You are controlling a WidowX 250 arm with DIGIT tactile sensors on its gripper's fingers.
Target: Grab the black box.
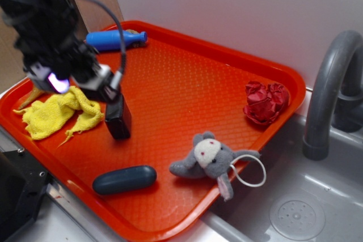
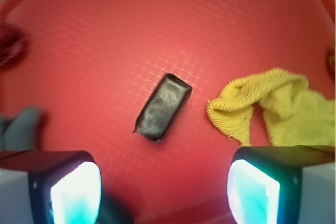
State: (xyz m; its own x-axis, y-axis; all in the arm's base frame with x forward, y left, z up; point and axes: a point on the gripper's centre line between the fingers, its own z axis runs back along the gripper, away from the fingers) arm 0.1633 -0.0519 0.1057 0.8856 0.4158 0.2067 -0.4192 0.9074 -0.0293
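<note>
My gripper is to pick the black box up off the red tray, so it will next grab the long sides of the black box.
The black box rests on the red tray, just right of a yellow cloth. In the wrist view the black box lies diagonally, ahead of the fingers and apart from them. My gripper hovers over the tray's left side, just above and left of the box. Seen from the wrist, the gripper is open, its two lit pads far apart with only bare tray between them.
A yellow cloth lies beside the box. A dark blue-grey capsule sits near the tray's front edge, with a grey plush toy to its right. There is a blue bottle at the back and a red crumpled thing at right. A faucet and sink adjoin the tray.
</note>
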